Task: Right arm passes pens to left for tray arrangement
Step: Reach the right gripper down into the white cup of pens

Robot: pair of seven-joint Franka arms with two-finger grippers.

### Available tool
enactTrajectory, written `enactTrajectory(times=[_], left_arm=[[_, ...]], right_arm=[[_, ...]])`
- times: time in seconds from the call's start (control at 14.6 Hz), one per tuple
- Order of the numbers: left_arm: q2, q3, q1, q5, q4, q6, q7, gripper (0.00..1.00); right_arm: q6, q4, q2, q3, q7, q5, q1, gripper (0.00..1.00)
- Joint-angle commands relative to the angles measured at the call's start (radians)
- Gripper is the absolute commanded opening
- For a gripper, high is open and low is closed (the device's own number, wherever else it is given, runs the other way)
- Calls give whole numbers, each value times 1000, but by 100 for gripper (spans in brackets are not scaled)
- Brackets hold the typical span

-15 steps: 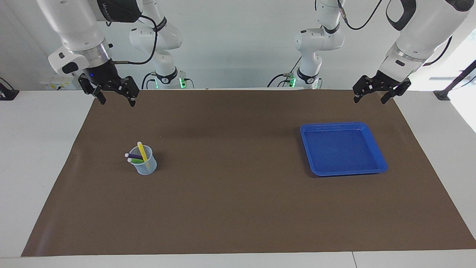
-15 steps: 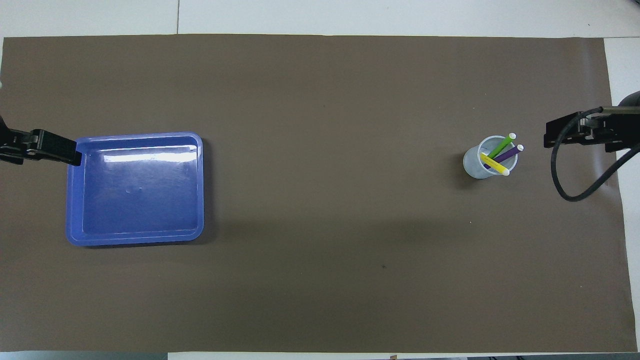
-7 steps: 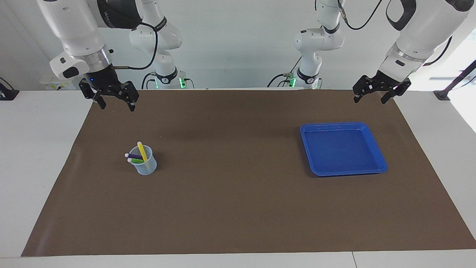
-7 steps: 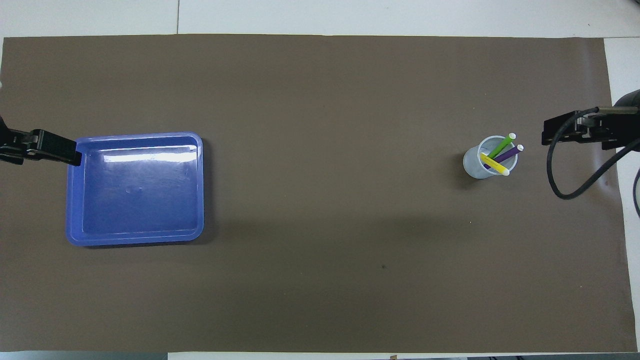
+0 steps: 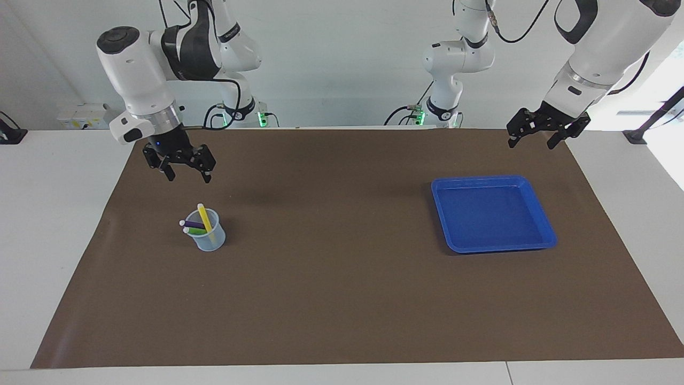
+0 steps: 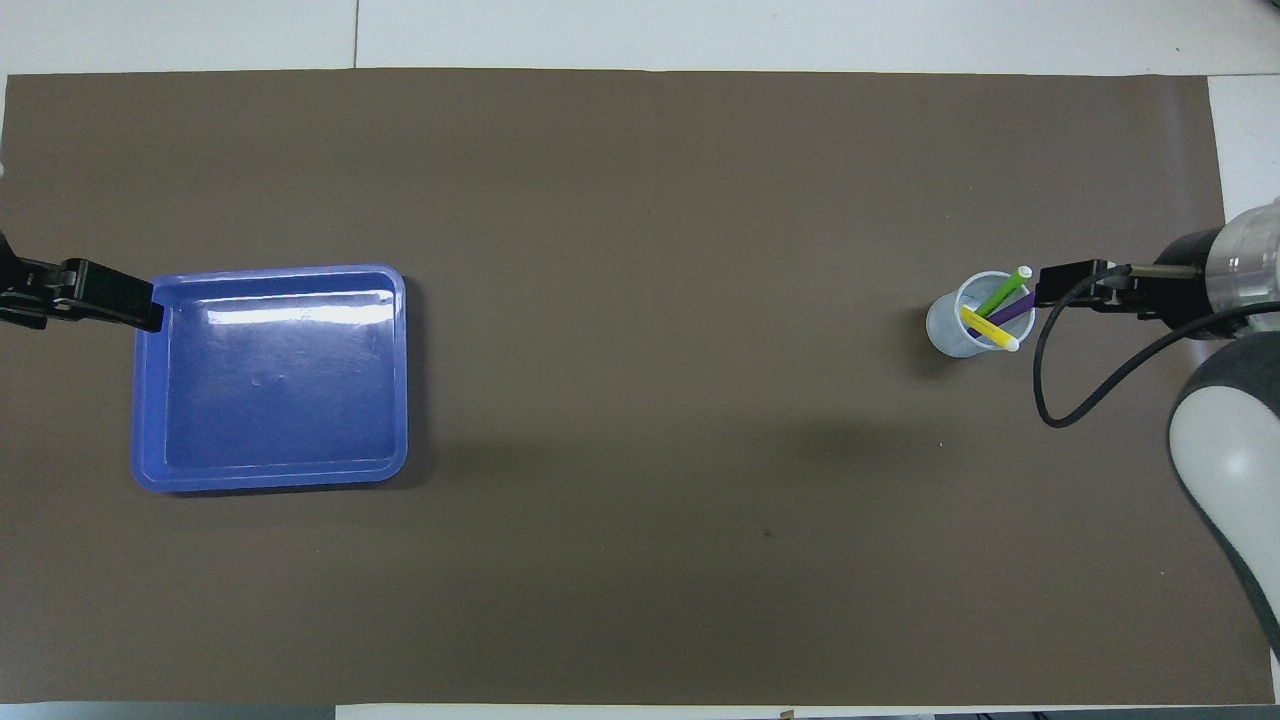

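Note:
The right gripper grabs the yellow pen by its upper end (image 6: 1003,340) next, since the cup's side closes around the pen's lower part.
The yellow pen (image 5: 203,216), purple pen (image 5: 191,224) and green pen (image 5: 192,230) stand tilted in a small translucent bluish cup (image 5: 209,239). They also show in the overhead view: yellow (image 6: 988,330), purple (image 6: 1010,309), green (image 6: 1002,291). My right gripper (image 5: 187,174) is open and empty. It hangs in the air over the mat beside the cup (image 6: 953,325), toward the right arm's end; from overhead the gripper (image 6: 1048,286) covers the purple pen's tip. The blue tray (image 5: 494,214) is empty. My left gripper (image 5: 533,142) waits open, raised beside the tray's (image 6: 270,272) corner.
A brown mat (image 5: 342,299) covers most of the white table. The cup stands toward the right arm's end and the tray toward the left arm's end. The right arm's black cable (image 6: 1060,400) loops over the mat near the cup.
My right gripper has come down and moved over the mat toward the cup, staying open. The left arm, the pens, the cup and the tray have not moved.

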Motion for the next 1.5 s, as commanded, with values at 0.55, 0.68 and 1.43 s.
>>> enactTrajectory(times=[0.55,0.68,1.43], left_arm=[[-18,-1,5,-12,-14,2,-2,100],[-18,-1,7,-12,-16,2,-2,100],[-22,-3,-2,-175,-33,57,-368,100]], right_arm=[[413,-286,34,-30,-232,188,-15,91],[413,-293,31,-30,-251,201,-14,87],[482,-295,41,-31,-249,203,-15,0]])
